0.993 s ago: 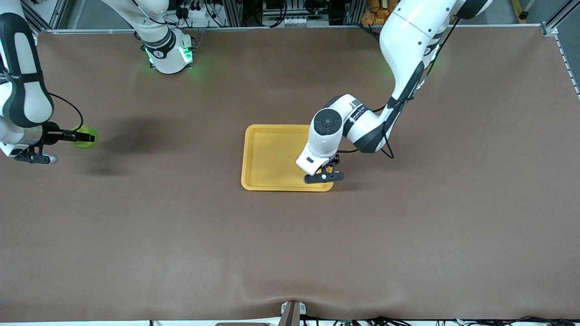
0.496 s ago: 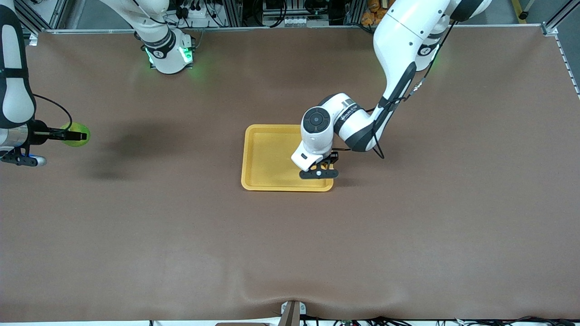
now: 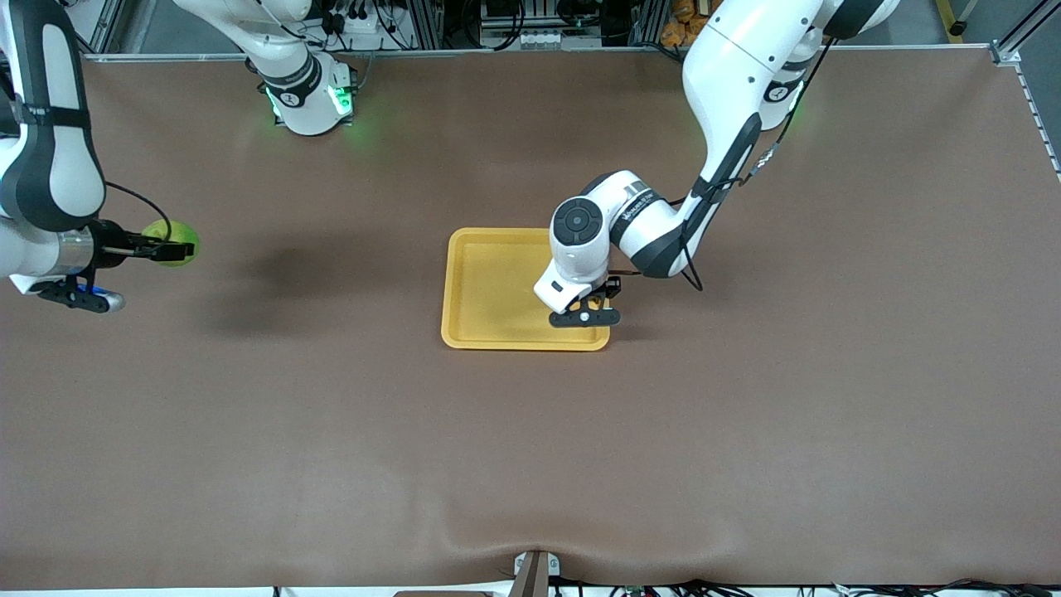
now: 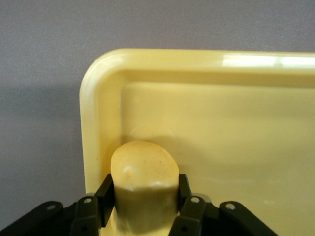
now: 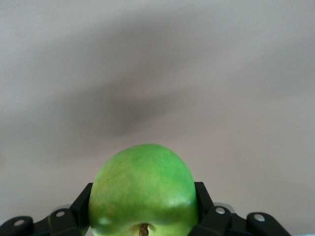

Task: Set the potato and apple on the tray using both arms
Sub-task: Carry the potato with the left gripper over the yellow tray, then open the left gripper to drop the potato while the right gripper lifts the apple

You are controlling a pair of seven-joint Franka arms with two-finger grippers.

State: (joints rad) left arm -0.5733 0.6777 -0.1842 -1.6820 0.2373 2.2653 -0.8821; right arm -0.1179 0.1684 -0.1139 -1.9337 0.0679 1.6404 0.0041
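Observation:
The potato (image 4: 144, 174) sits low inside the tray's corner (image 4: 135, 101) in the left wrist view, so the robot's left gripper should open now and let the potato go.
The yellow-orange tray (image 3: 489, 286) lies at the table's middle. My left gripper (image 3: 587, 308) is over the tray's corner toward the left arm's end, shut on the potato (image 4: 144, 174), a pale yellow oblong lump held between both fingers just above the tray's floor (image 4: 231, 137). In the front view the potato is hidden under the hand. My right gripper (image 3: 170, 246) is up over bare table at the right arm's end, shut on the green apple (image 3: 172, 243). The apple (image 5: 143, 189) fills the jaws, stem spot toward the camera.
The brown table cover (image 3: 530, 431) spreads flat all round the tray. The arms' bases (image 3: 311, 95) stand along the table's edge farthest from the front camera. A small bracket (image 3: 535, 572) sits at the edge nearest to the front camera.
My right gripper, with the apple, first swung away from the tray and has now come back a little toward it. My left gripper moved over the tray's corner and now holds still.

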